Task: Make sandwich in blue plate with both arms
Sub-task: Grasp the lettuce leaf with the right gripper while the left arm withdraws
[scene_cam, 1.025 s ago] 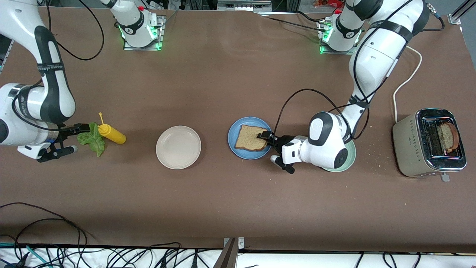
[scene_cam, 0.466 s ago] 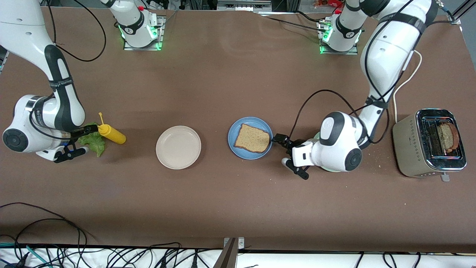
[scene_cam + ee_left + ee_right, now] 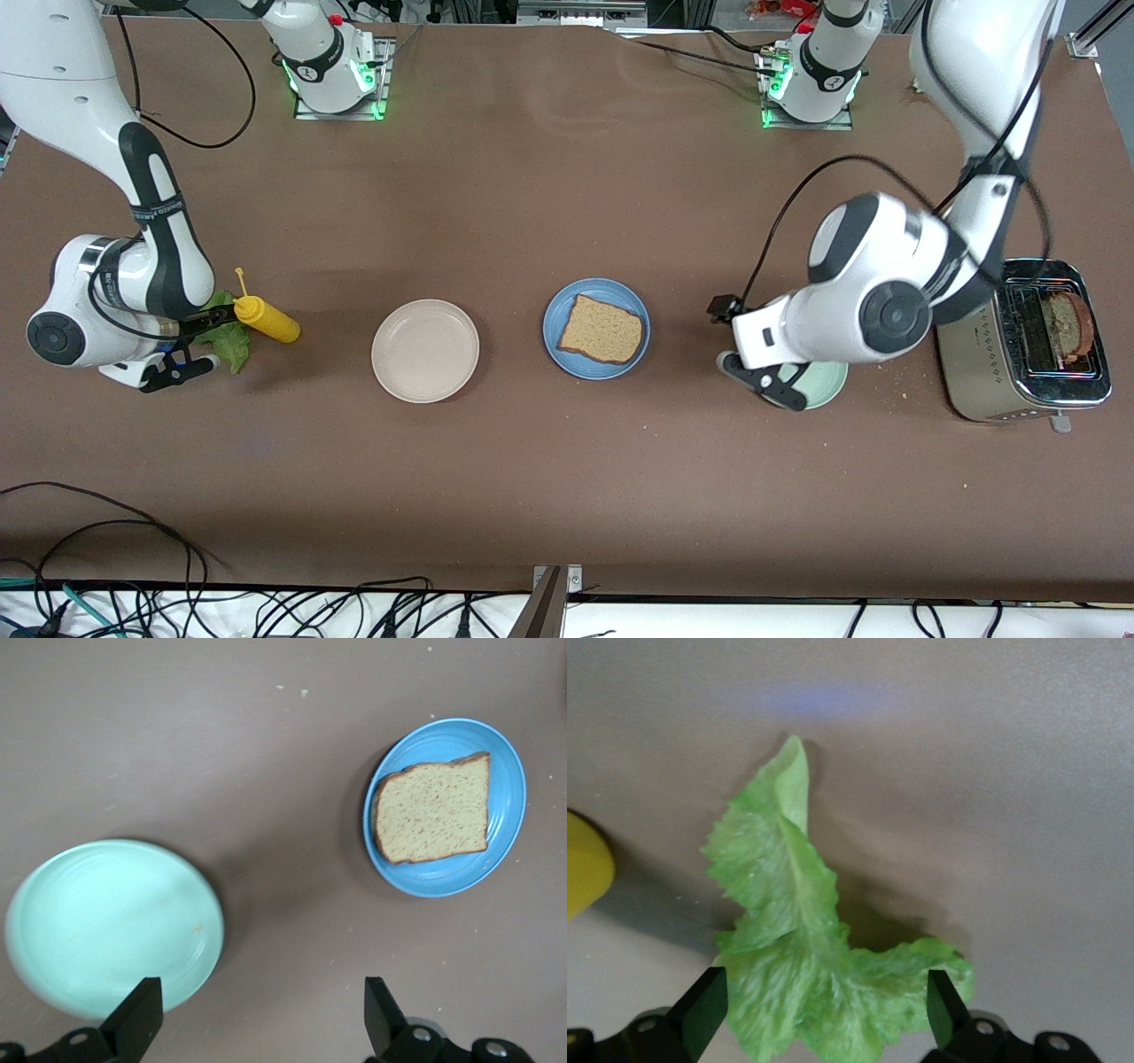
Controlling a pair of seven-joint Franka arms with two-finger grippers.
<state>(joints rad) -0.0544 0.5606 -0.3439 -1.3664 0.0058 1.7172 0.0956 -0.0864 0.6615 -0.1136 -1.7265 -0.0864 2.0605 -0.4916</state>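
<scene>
The fingers of my right gripper are beside the lettuce leaf's broad lower part (image 3: 824,992). They would hold the leaf if they closed now, so my right gripper should close on it.
The blue plate (image 3: 554,324) sits mid-table with one brown bread slice (image 3: 604,330) lying flat in it; no whole sandwich is in view. My left gripper (image 3: 733,338) hangs open and empty above the table between the blue plate (image 3: 443,882) and a pale green plate (image 3: 106,921), apart from the bread slice (image 3: 434,806). A ruffled green lettuce leaf (image 3: 232,344) lies at the right arm's end of the table. My right gripper (image 3: 204,339) is low over it and open. In the right wrist view its two fingers stand on either side of the lettuce leaf (image 3: 793,930).
A yellow mustard bottle (image 3: 267,321) lies beside the lettuce. A beige plate (image 3: 425,351) sits between the lettuce and the blue plate. The pale green plate (image 3: 824,388) is partly under the left arm. A toaster (image 3: 974,354) at the left arm's end holds another bread slice (image 3: 1067,326).
My left gripper opened, let go of the bread slice on the blue plate, and drew back and up toward the green plate. My right gripper moved in over the lettuce.
</scene>
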